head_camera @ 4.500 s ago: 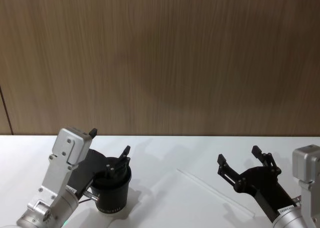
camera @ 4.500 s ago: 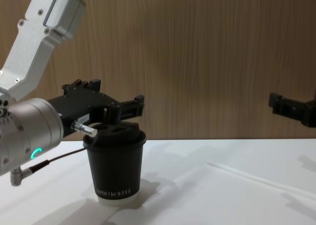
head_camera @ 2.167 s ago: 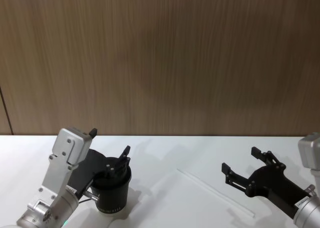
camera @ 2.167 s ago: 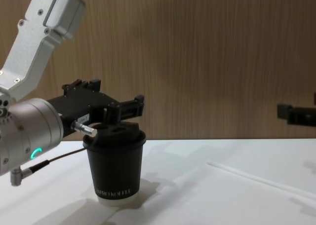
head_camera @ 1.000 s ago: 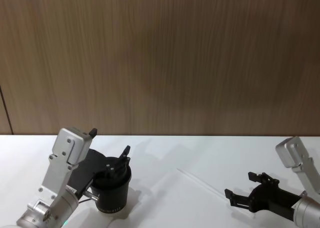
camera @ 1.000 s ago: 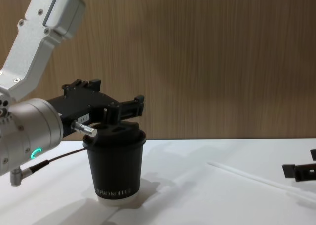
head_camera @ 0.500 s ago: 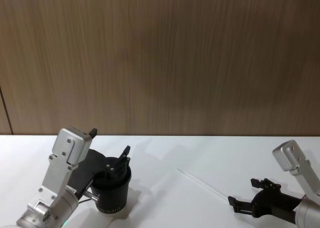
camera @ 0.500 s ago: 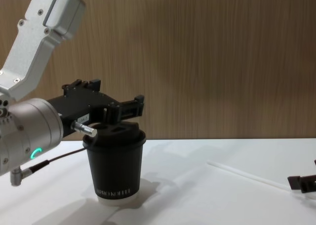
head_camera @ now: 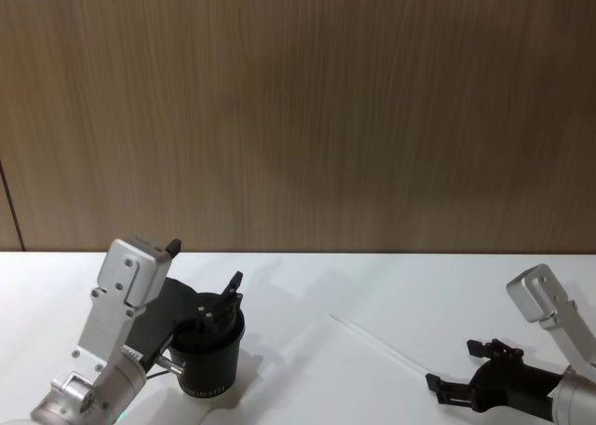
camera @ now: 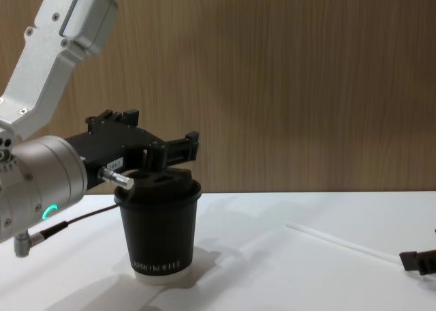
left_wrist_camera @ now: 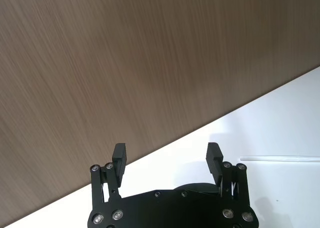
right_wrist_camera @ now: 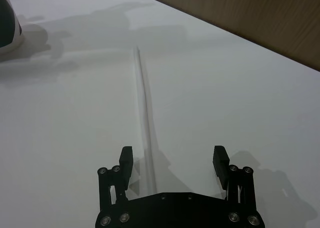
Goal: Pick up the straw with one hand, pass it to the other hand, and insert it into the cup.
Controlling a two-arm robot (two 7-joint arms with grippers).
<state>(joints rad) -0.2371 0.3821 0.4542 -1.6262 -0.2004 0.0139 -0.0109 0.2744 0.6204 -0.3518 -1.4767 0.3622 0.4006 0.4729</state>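
Observation:
The right gripper grabs the straw by its end (head_camera: 421, 369) next. This leaves the straw's middle (head_camera: 377, 339) free for my left gripper to grab.
The thin white straw (head_camera: 377, 343) lies flat on the white table, right of the cup; it also shows in the chest view (camera: 340, 242). My right gripper (head_camera: 454, 366) is low over its near end and open. In the right wrist view the straw (right_wrist_camera: 145, 103) runs between the fingers, close beside one of them, with the gripper (right_wrist_camera: 172, 152) not closed on it. The black lidded cup (head_camera: 212, 355) stands upright at the left. My left gripper (head_camera: 205, 264) hovers open just above and behind the lid (camera: 161, 181), holding nothing.
A wood-panel wall (head_camera: 298, 117) rises directly behind the white table (head_camera: 307, 285). Bare tabletop lies between the cup and the straw. The left arm's silver wrist with a green ring light (camera: 41, 188) sits close beside the cup.
My right gripper has come down from well above the table to just over the straw's near end, staying open. The left arm, cup and straw have not moved.

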